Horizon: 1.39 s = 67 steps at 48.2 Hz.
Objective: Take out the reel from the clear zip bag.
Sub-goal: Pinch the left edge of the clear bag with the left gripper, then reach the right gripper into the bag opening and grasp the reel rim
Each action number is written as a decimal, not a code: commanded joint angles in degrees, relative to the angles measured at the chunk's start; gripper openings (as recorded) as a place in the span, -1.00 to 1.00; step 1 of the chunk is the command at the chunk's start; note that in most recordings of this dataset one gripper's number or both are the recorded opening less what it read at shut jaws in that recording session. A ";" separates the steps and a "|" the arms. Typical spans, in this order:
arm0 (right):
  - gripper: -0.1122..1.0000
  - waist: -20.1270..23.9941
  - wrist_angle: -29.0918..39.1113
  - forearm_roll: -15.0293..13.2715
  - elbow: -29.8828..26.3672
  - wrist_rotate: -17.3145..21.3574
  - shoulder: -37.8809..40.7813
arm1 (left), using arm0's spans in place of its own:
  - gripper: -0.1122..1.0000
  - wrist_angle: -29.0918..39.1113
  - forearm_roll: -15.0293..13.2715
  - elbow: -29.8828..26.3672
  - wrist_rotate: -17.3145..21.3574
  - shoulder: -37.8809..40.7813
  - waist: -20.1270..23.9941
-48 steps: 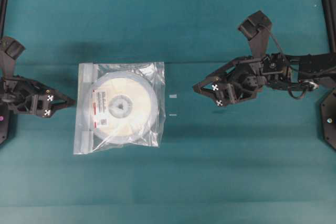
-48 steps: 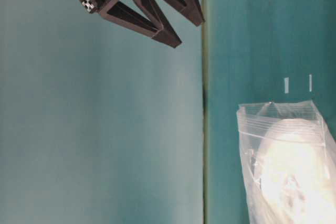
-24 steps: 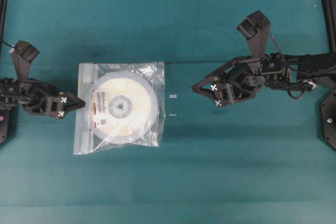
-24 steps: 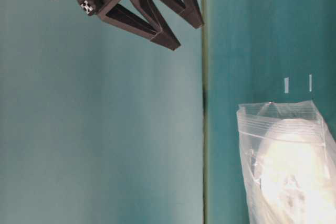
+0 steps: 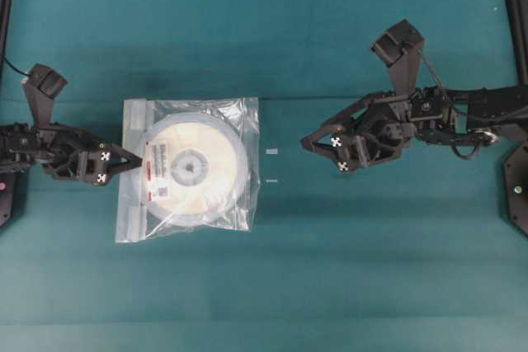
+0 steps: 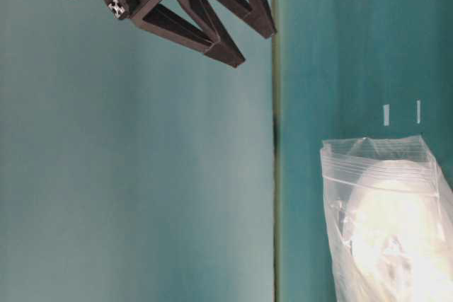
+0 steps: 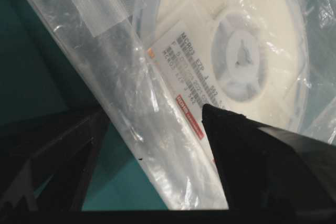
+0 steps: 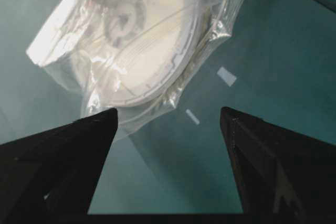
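The bag needs to be held while the reel is taken out, so my left gripper should next grab the clear zip bag's whitish edge opposite the zip.
The clear zip bag lies flat on the teal table with its whitish edge on the left and its zip along the right edge. Inside it is the reel, a cream disc with a grey hub and a red-striped label. My left gripper is open at the whitish edge. In the left wrist view one finger is over the bare table and the other finger is above the bag and the reel's label. My right gripper hangs open to the right of the bag, holding nothing. In its wrist view the gripper faces the bag.
Two small white tape marks lie on the table between the bag and the right gripper. The table-level view shows the right gripper raised off the surface and the bag low on the table. The black frame posts stand at the far corners.
The left gripper has travelled right from the table's left side until its open jaws reach the bag's whitish edge. The right gripper has hardly shifted. The bag has not moved.
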 commanded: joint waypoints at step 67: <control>0.81 2.64 -2.29 0.09 -14.68 2.02 23.20 | -0.80 1.23 0.09 -2.20 2.37 1.14 0.09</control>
